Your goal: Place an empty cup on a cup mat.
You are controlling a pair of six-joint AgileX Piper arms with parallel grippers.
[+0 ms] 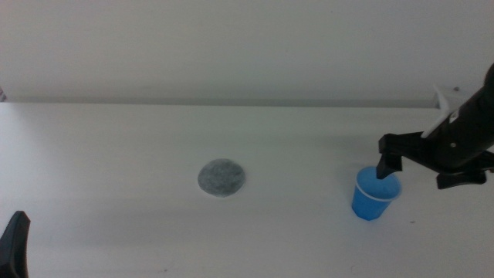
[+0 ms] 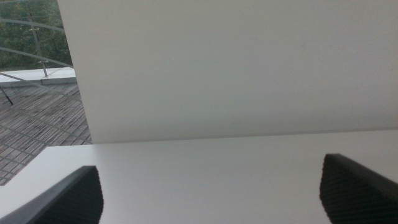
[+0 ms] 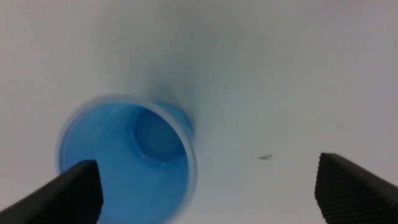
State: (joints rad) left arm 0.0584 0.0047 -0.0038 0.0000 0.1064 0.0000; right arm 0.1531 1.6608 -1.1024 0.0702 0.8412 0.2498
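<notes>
My right gripper picks up the empty blue cup by its rim (image 1: 398, 190) next. Then my right gripper sets the cup on the grey cup mat (image 1: 222, 177).
The blue cup (image 1: 376, 196) stands upright and empty on the white table, at the right. The grey round cup mat (image 1: 222, 177) lies flat near the table's middle, well to the cup's left, with nothing on it. My right gripper (image 1: 423, 174) is open and hangs just over the cup. One jaw is over the cup's mouth and the other is off to the cup's right. The right wrist view looks down into the cup (image 3: 127, 163), with the gripper (image 3: 208, 182) spread wide. My left gripper (image 1: 14, 243) waits at the bottom left, open (image 2: 211, 186).
The white table (image 1: 116, 154) ends at a pale wall (image 1: 231, 46) at the back. A small dark speck (image 3: 265, 157) lies on the table beside the cup.
</notes>
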